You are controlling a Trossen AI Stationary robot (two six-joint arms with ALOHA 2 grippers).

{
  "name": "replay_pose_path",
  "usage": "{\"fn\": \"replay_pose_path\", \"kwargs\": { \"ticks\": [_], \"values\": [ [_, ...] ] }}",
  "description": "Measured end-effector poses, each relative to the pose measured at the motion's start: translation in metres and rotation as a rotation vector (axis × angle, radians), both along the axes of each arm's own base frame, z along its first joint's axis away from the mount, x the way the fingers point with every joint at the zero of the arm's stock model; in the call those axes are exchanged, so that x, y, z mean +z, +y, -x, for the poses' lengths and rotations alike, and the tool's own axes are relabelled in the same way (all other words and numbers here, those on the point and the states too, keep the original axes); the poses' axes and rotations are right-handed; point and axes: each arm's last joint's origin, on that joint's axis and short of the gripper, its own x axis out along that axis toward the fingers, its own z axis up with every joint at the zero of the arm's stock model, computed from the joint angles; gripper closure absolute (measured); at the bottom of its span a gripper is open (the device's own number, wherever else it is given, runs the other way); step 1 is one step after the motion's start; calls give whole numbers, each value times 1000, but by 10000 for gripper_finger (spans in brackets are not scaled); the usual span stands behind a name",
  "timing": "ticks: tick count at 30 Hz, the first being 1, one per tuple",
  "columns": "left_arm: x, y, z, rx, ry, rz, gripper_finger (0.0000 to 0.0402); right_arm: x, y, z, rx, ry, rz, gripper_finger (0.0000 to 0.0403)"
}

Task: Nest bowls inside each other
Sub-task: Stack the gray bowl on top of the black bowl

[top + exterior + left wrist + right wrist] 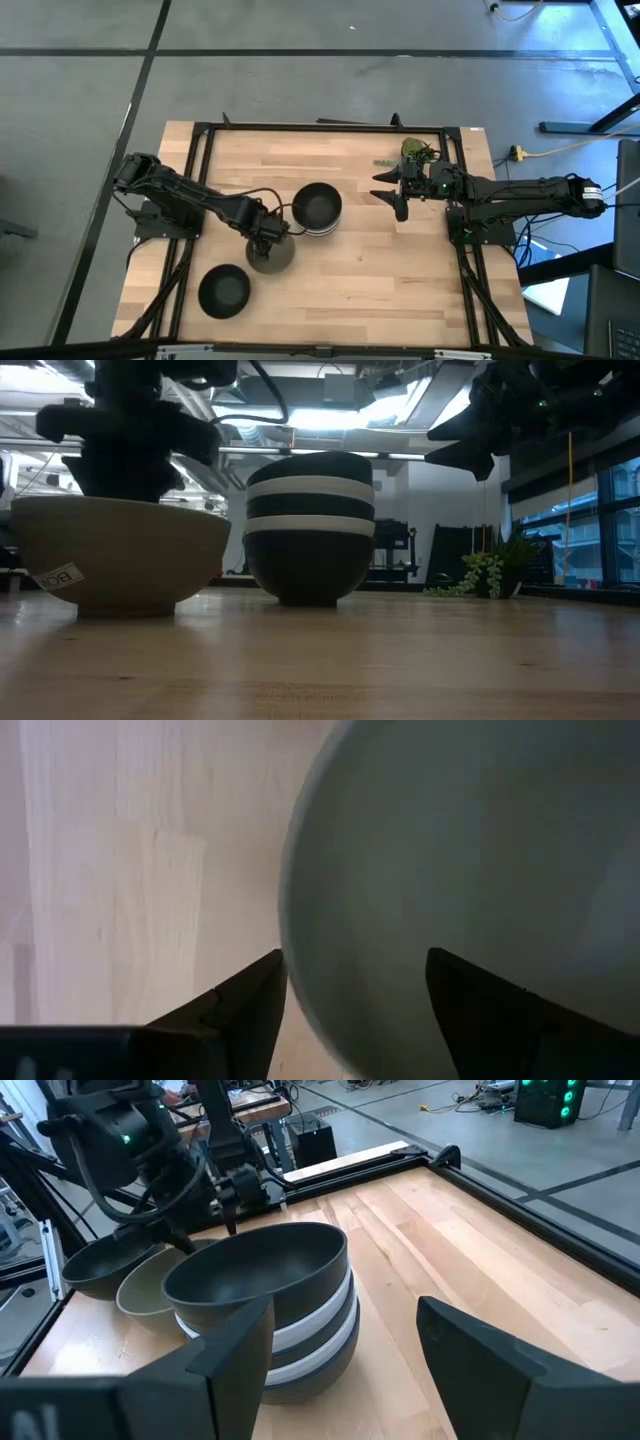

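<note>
Next, my left gripper needs to grab the grey-green bowl by its thin rim (290, 935) to nest it, since the bowl spreads far wider than my open fingers.
A grey-green bowl (272, 258) (120, 555) stands on its foot on the table. My left gripper (266, 232) (355, 1010) is open and comes down over its rim (290, 950), one finger outside the wall and one inside. A stack of several black and white bowls (318, 206) (310, 530) (270, 1300) stands beside it toward the far right. One lone black bowl (223, 292) (95, 1265) sits near the table's near left corner. My right gripper (398, 195) (345, 1350) hangs open in the air to the right of the stack.
A small green plant sprig (415, 152) (490, 575) lies at the table's far right, behind my right gripper. A black frame (320, 127) runs around the tabletop. Bare wood shows between the stack and the right arm and along the near edge.
</note>
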Motion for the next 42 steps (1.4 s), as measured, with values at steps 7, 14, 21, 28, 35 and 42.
{"fn": "replay_pose_path", "kwargs": {
  "ticks": [7,14,21,28,35,42],
  "values": [
    [-1,3,-2,12,-24,4,209,0,0,0,0,0,0,155],
    [-1,14,-5,0,-17,7,334,0,0,0,0,0,-1,155],
    [-1,23,-6,3,-16,32,392,0,0,0,0,0,-1,155],
    [2,35,-2,-1,17,39,398,0,0,0,0,0,-1,155],
    [32,55,14,49,-22,11,399,0,0,0,0,3,-1,155],
    [96,72,29,90,-251,-7,400,0,0,0,0,2,-1,155]
  ]
}}
